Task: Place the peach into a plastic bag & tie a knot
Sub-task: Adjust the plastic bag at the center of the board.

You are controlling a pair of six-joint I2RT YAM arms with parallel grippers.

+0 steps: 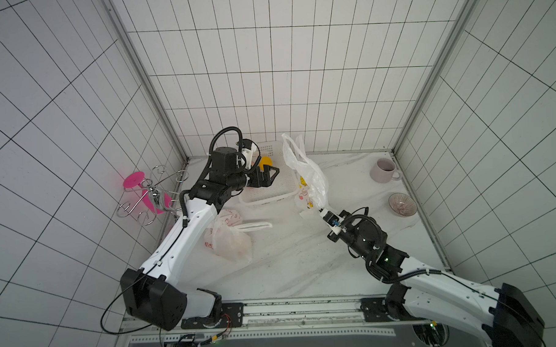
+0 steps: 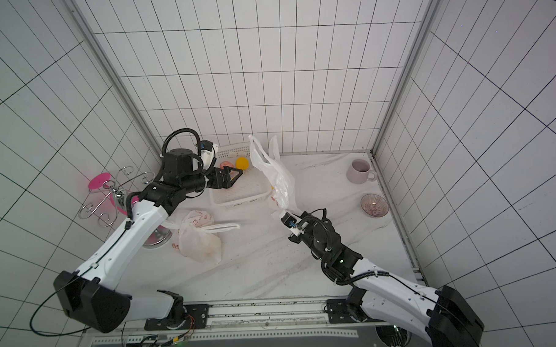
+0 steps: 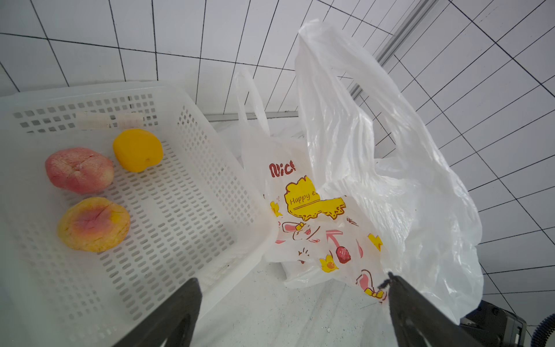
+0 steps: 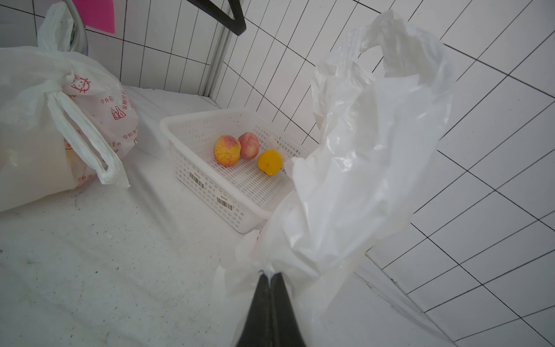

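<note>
I need to grab the plastic bag (image 1: 305,176) with my left gripper next, at one handle side of its opening, so that the bag stays open to place the peach.
Two peaches lie in the white basket (image 3: 210,144): a pink peach (image 3: 79,170) and a yellow-pink peach (image 3: 93,223), with a plain yellow fruit (image 3: 138,149) beside them. They also show in the right wrist view, the yellow-pink peach (image 4: 227,150) in front. My left gripper (image 3: 292,278) hangs open and empty over the basket's near corner, one finger next to the printed plastic bag (image 3: 360,150). That plastic bag (image 1: 305,176) stands upright right of the basket. My right gripper (image 4: 271,272) is shut on its bunched lower edge.
A tied bag (image 1: 229,238) with something in it lies on the marble table under the left arm. A lilac mug (image 1: 383,170) and a ribbed glass bowl (image 1: 401,203) sit at the right edge. A wire rack (image 1: 150,197) with pink parts stands far left.
</note>
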